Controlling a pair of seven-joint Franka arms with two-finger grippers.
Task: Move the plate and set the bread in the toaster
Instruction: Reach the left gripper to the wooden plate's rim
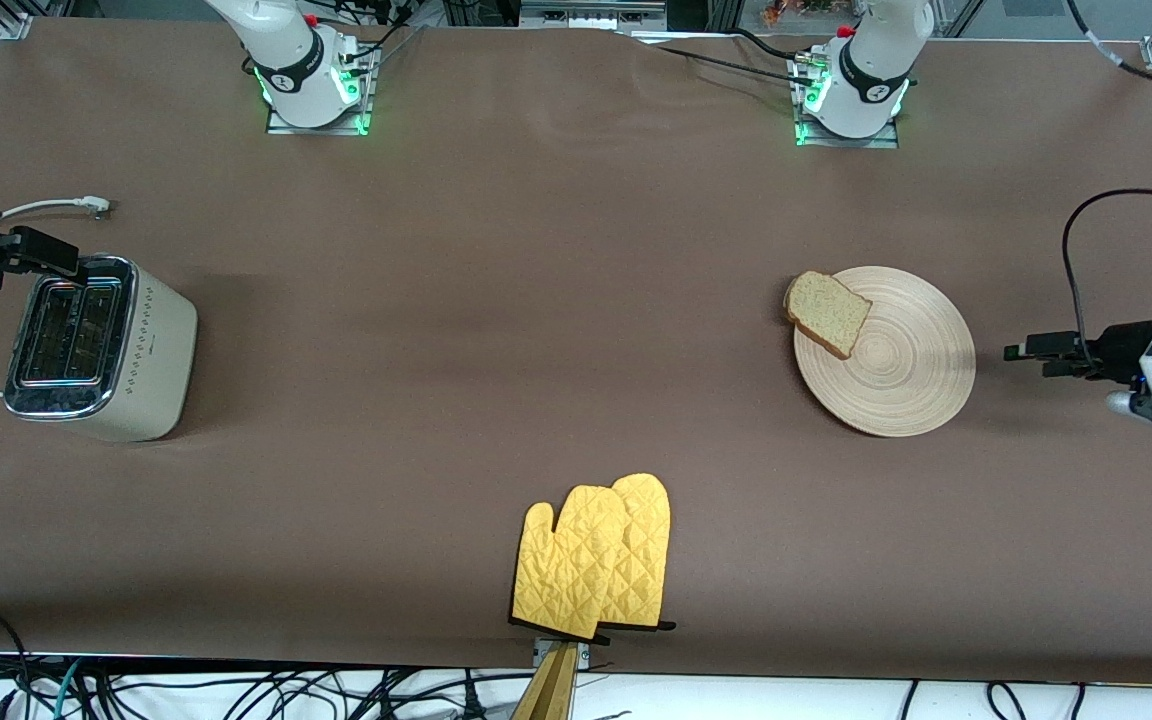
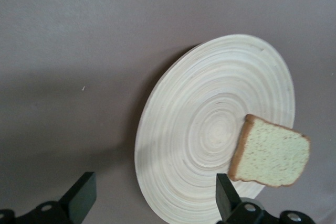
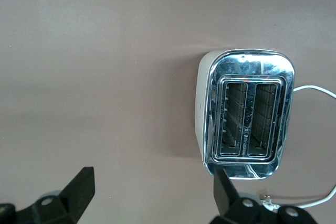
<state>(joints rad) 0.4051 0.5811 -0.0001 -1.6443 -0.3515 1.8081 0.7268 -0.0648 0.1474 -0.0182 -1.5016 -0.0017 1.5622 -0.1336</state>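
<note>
I should grab the plate by its bare rim (image 1: 969,374) opposite the bread with my left gripper next. Then I can move the plate with the bread (image 1: 827,312) on it.
The plate (image 1: 901,365) lies flat toward the left arm's end of the table. The bread (image 1: 827,312) rests on its rim, on the side toward the middle of the table. My left gripper (image 1: 1024,352) is open and empty, up in the air just off the plate's edge at the left arm's end. Its wrist view shows the plate (image 2: 210,129), and the bread (image 2: 270,153) beyond the right-hand finger. The toaster (image 1: 101,345) stands at the right arm's end, slots empty. My right gripper (image 1: 56,258) is open and empty over its edge. The right wrist view shows the toaster (image 3: 244,111).
A pair of yellow oven mitts (image 1: 596,560) lies near the table edge closest to the front camera, in the middle. The toaster's white cord (image 1: 56,207) runs over the table beside it. The table is covered in brown cloth.
</note>
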